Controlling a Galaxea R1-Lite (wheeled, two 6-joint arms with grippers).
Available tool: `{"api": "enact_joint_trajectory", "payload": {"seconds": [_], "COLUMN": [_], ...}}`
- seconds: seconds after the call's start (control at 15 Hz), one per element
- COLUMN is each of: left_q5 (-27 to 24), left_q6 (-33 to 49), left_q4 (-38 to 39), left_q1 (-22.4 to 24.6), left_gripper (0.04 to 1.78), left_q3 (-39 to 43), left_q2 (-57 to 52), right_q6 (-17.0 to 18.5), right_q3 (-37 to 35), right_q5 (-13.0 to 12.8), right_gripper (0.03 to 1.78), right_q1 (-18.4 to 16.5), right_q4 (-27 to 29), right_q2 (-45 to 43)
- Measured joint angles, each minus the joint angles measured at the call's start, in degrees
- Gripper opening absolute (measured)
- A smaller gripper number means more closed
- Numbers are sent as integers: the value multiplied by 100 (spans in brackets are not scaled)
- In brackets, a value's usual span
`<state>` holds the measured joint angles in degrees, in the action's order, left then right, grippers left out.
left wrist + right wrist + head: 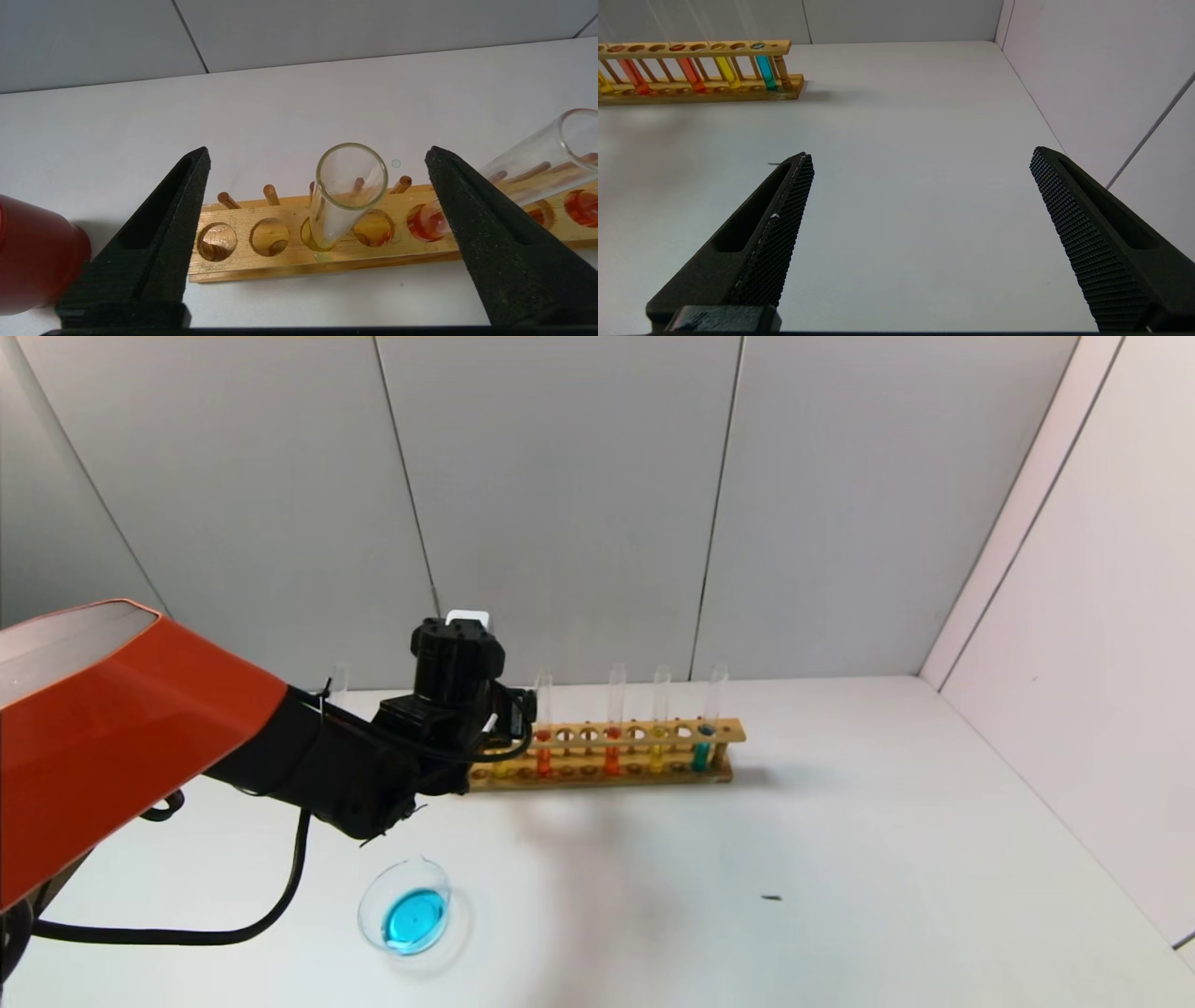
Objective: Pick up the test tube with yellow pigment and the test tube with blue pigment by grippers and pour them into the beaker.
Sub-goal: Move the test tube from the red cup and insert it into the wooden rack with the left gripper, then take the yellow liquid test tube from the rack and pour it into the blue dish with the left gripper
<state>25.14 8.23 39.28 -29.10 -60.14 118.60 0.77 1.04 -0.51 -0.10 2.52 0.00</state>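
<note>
The wooden rack closes around the test tube's lower half, so next my left gripper should grab the test tube by its upper end below the test tube's rim (343, 208) to pick it up.
My left gripper (504, 714) (317, 150) is open at the left end of the wooden rack (644, 733). In the left wrist view its jaws stand either side of a clear upright tube (348, 196), apart from it. That tube holds yellow liquid low down (602, 81) (499, 767). A second yellow tube (658, 756) stands further right. The beaker (406, 915) sits in front of the left arm with bright blue liquid in it. A tube with blue liquid shows at the rack's right end. My right gripper (920, 153) is open and empty over bare table, out of the head view.
Two orange-red tubes (543, 761) (611, 758) and a blue tube (702, 754) stand in the rack. A dark red cup (37, 261) stands next to the rack's left end. A clear tube top (339, 683) shows behind the left arm. Walls stand behind and to the right.
</note>
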Motion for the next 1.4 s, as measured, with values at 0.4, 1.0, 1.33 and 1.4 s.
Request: {"api": "enact_joint_trajectory", "payload": {"seconds": [0.4,1.0,1.33,1.4], "left_q5": [5,165,168,168], "left_q6": [-7,-13,-49,-46], "left_q4": [-12,-85,-444,-518], "left_q1": [-9,-74,-78,-78], "left_gripper": [63,31,31,31], "left_q3": [57,105,-149,-207], "left_q2": [13,-157,-438,-485], "right_q6": [0,0,0,0], "right_q3": [0,0,0,0], "right_q5": [2,2,2,2], "right_gripper": [170,170,170,170], "right_q1": [0,0,0,0], "right_q4": [0,1,1,1], "right_q2": [0,0,0,0]}}
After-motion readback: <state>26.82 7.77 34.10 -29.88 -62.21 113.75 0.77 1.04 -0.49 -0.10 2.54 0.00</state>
